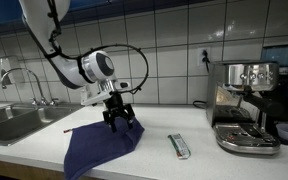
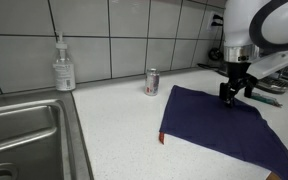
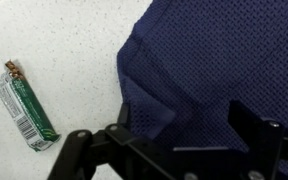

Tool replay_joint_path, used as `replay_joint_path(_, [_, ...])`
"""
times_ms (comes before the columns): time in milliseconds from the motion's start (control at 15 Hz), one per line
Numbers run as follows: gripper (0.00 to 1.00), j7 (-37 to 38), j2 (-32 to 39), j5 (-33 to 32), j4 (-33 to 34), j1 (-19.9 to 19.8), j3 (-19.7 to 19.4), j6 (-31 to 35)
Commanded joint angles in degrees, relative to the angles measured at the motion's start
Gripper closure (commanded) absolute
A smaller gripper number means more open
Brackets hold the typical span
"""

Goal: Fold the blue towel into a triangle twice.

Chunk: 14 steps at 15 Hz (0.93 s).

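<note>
I will draw the blue towel (image 1: 96, 148) across the cloth into a triangle. My gripper will grab it next by its rumpled corner on the silver-green packet's side.
The blue towel (image 1: 96, 148) (image 2: 219, 125) lies spread on the white counter, one side hanging over the front edge in an exterior view. My gripper (image 1: 119, 120) (image 2: 232, 92) points down at the towel's far corner, fingertips at or just above the cloth. In the wrist view the towel (image 3: 214, 60) fills the right side, slightly rumpled near its edge. The gripper (image 3: 184, 135) stands open there, its dark fingers (image 3: 249, 122) wide apart with cloth lying between them, not pinched.
A silver-green packet (image 1: 179, 147) (image 3: 26, 108) lies beside the towel. An espresso machine (image 1: 246, 105) stands further along the counter. A sink (image 1: 14, 122) (image 2: 24, 130) with a faucet (image 1: 19, 80), a soap bottle (image 2: 63, 65) and a small can (image 2: 152, 82) sit near the tiled wall.
</note>
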Motion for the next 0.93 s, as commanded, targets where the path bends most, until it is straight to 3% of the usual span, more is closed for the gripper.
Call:
replay_joint_path(0, [0.00, 3.17, 2.97, -1.82, 2.70, 1.22, -2.17, 0.58])
replay_joint_path(867, [0.00, 5.15, 6.35, -1.62, 4.74, 1.87, -6.30, 0.24])
